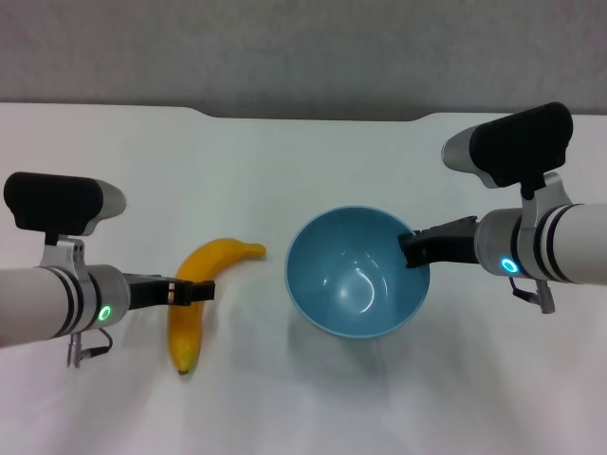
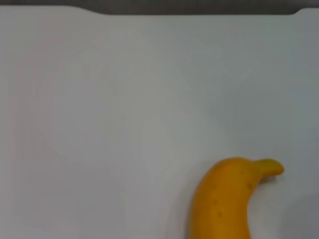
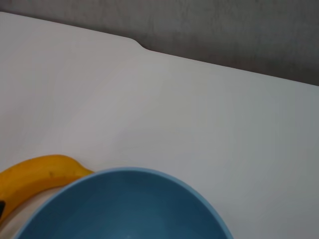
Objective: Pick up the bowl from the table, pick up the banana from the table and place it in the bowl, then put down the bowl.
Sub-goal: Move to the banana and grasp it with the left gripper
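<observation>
My left gripper's fingers reach down over the banana's middle (image 1: 187,318) (image 2: 218,219), low at the table, so it is now time to close. Closing now would catch the banana.
The light blue bowl (image 1: 356,280) is at the centre right of the white table (image 1: 285,161), upright with its opening facing up. My right gripper (image 1: 413,248) is shut on the bowl's right rim. The bowl's rim also fills the near part of the right wrist view (image 3: 129,199). The yellow banana (image 1: 194,294) lies on the table to the left of the bowl, stem pointing towards it. My left gripper (image 1: 194,291) reaches in from the left and sits across the banana's middle. The banana's stem end shows in the left wrist view (image 2: 224,199) and in the right wrist view (image 3: 40,174).
The table's far edge has a shallow notch (image 1: 313,116) with a grey wall behind it. Bare white tabletop lies beyond and in front of both objects.
</observation>
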